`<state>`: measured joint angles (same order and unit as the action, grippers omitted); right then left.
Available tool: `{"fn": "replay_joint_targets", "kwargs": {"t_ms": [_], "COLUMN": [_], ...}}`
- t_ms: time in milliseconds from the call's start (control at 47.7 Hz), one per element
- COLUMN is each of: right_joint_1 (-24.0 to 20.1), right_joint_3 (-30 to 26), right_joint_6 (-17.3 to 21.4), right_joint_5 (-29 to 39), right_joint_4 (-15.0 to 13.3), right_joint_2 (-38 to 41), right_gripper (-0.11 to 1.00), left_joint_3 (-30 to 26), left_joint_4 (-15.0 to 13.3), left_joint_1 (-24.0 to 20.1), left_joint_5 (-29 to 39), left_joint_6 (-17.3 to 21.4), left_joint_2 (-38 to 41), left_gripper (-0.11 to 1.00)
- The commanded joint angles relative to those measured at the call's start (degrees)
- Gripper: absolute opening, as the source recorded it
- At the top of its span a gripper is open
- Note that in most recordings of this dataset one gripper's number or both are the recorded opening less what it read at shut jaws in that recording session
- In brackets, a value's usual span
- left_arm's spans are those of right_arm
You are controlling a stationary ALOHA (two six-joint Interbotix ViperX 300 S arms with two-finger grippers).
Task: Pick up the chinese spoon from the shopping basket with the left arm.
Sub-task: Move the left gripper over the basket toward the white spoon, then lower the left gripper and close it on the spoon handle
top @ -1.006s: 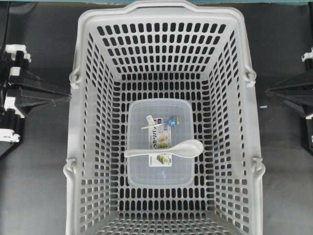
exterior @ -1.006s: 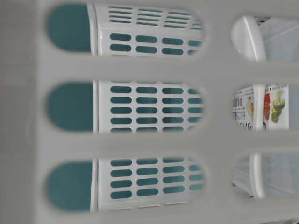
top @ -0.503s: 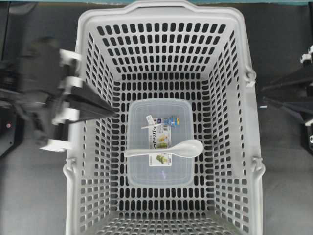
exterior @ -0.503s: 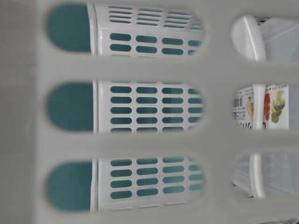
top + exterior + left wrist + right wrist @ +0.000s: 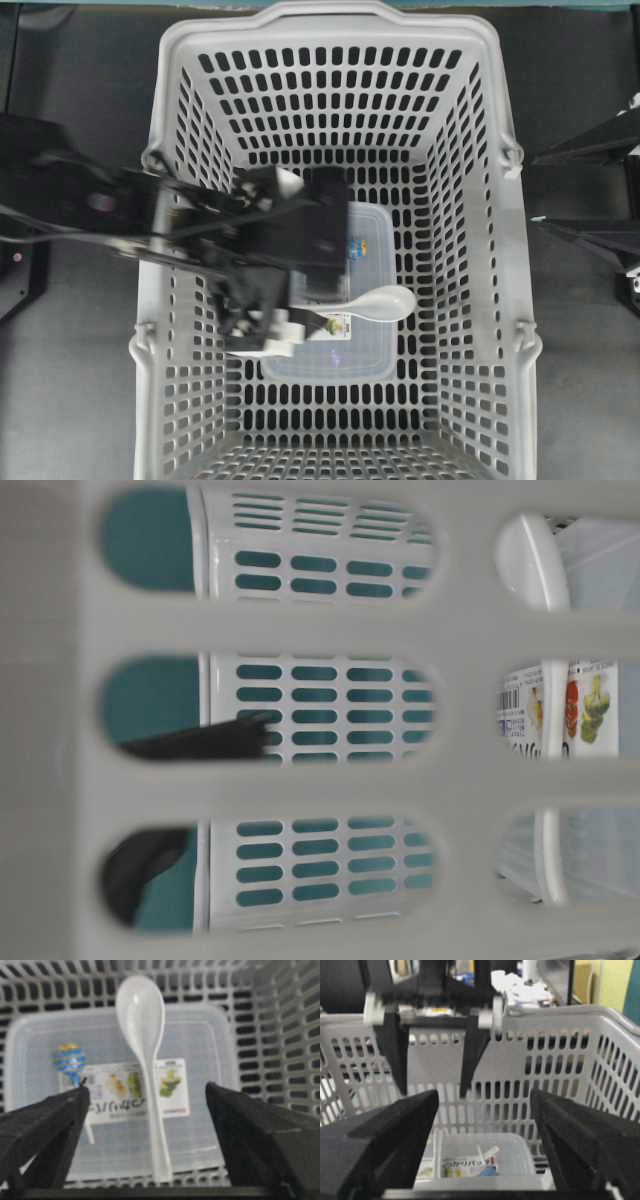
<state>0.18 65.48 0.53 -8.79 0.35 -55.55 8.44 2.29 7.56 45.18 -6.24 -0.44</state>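
The bowl (image 5: 388, 303) is rounded and has flaring sides, so the left gripper should next take hold of the chinese spoon by its slim, straight handle (image 5: 336, 309).
The white chinese spoon (image 5: 388, 302) lies across the lid of a clear container inside the light-grey shopping basket (image 5: 330, 28). Its bowl points right. My left gripper (image 5: 305, 265) reaches over the basket's left wall and hangs open above the spoon's handle, which it hides in the overhead view. In the left wrist view the spoon (image 5: 142, 1020) runs lengthwise between the wide-open left gripper (image 5: 146, 1087), with a clear gap to each finger. My right gripper (image 5: 535, 190) is open and empty outside the basket's right rim. The right wrist view shows the left gripper (image 5: 434, 1092) hanging above the container.
The clear container (image 5: 365, 350) with a printed label (image 5: 172, 1085) lies on the basket floor under the spoon. The basket's slotted walls (image 5: 555, 1070) stand high all round. In the table-level view a black finger (image 5: 215, 740) shows through the near wall's slots.
My left arm has swung from outside the basket's left side over the wall to above the spoon's handle. My right gripper's fingers have spread apart. The spoon has not moved.
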Motion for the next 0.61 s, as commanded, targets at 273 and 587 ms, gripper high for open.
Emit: {"fn": "replay_joint_targets", "kwargs": {"t_ms": [273,587], "right_joint_1": [0.09,0.09], "right_joint_3": [-1.23,-1.05], "right_joint_6": [0.0,0.0], "right_joint_5": [-0.7,-0.79], "right_joint_4": [0.18,0.18], "right_joint_2": [0.35,0.35], "right_gripper": [0.71,0.71], "left_joint_3": [-7.21,-5.01], "left_joint_4": [0.18,0.18], "left_joint_1": [0.79,0.7], "left_joint_5": [5.01,4.39], "left_joint_6": [-0.26,-0.26], "left_joint_2": [11.07,13.1], "left_gripper": [0.85,0.84]}}
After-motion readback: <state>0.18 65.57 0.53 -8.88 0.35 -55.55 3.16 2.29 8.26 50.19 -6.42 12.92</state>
